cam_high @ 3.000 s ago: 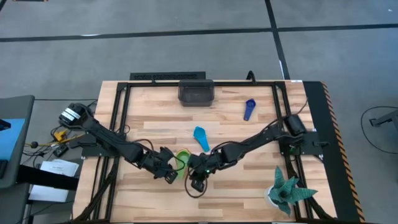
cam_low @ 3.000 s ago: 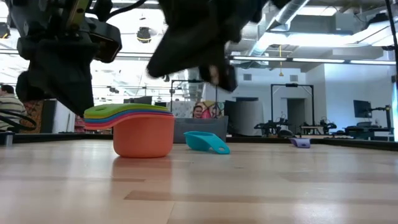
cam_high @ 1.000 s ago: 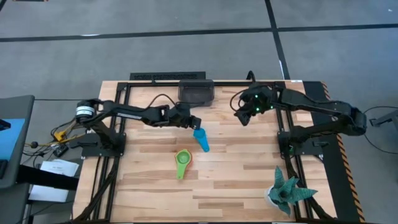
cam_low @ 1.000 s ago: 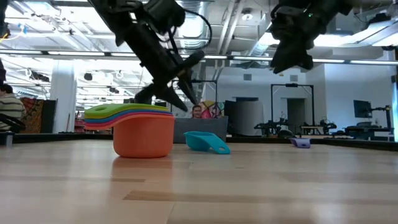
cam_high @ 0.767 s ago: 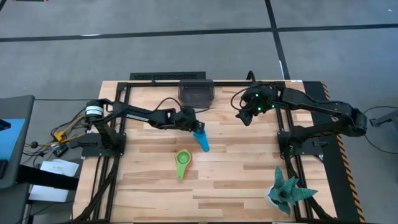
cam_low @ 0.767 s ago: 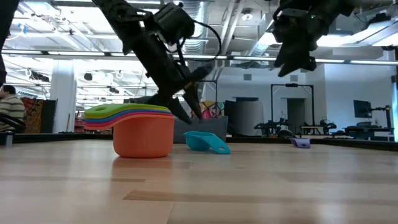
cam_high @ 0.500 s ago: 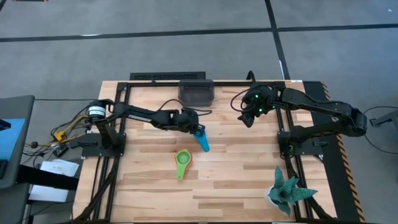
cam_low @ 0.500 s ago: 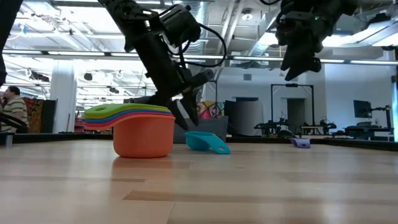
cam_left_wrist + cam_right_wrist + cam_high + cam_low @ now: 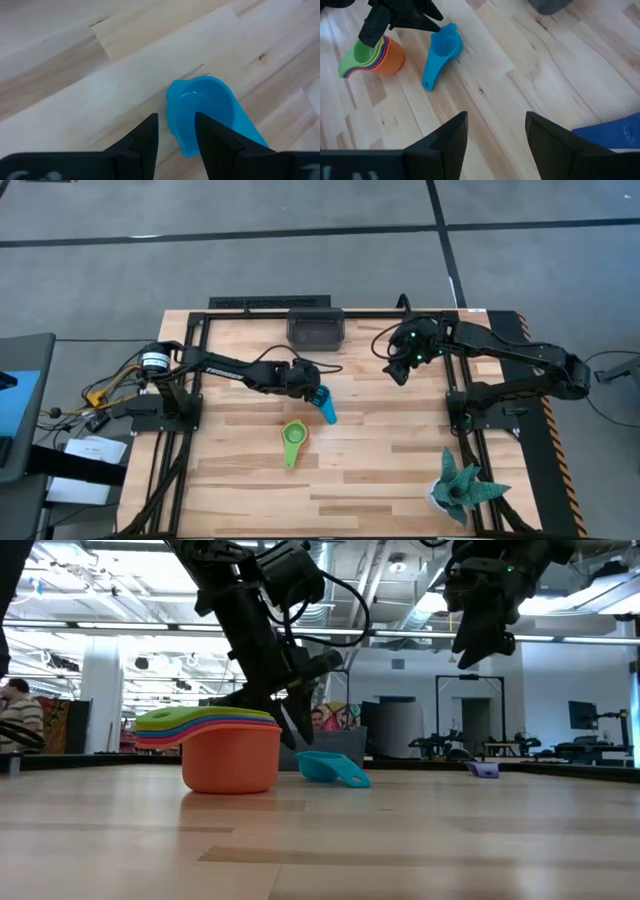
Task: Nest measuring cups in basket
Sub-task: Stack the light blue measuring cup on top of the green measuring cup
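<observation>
The light blue cup should nest on the green cup's stack, so my left gripper needs to grab that cup by its bowl's rim [image 9: 318,393] [image 9: 172,107] next.
A light blue measuring cup [image 9: 326,408] lies on the table's middle, bowl toward the far edge. My left gripper [image 9: 175,132] hangs open just above that bowl's rim [image 9: 172,107], tipped steeply down. I cannot tell whether it touches. Nearer the front stands a nested stack [image 9: 225,745] with an orange cup at the bottom and a green one on top. The dark basket [image 9: 315,328] sits at the far edge. My right gripper [image 9: 495,130] is open, high over the back right. A dark blue cup [image 9: 615,131] lies below it.
A teal spiky plant [image 9: 460,490] stands at the front right corner. Black frame rails run along the table's left, right and far sides. Bare wood lies between the stack [image 9: 294,442] and the front edge.
My left gripper has come toward the front and sunk toward the light blue cup, tipping more steeply down. The cups have not moved.
</observation>
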{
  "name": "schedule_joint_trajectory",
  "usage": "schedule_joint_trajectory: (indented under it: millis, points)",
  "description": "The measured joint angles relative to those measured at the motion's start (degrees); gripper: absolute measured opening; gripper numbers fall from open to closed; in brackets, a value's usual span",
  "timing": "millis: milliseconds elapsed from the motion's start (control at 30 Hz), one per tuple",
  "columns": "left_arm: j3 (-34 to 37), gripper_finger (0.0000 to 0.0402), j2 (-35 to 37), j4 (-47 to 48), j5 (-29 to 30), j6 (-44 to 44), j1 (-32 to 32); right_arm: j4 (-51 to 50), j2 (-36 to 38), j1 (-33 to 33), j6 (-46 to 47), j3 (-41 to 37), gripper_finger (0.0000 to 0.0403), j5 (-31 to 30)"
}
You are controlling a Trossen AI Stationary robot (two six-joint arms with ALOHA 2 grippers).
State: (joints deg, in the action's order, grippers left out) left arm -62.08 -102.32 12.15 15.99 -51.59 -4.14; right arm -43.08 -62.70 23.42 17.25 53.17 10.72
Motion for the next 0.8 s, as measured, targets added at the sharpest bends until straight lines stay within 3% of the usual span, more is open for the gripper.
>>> schedule_joint_trajectory:
  millis: [500, 800]
  points:
    - [0.1, 0.0109, -3.8, -1.9, -0.5, -1.2, 0.0, -1.9, 0.2, 0.3, -1.1, 0.0, 0.0216, 1.5]
    - [0.1, 0.0014, -3.8, -2.5, 1.0, -0.3, -0.1, -3.7, 0.2, 0.8, -1.7, 0.0, 0.0197, 2.1]
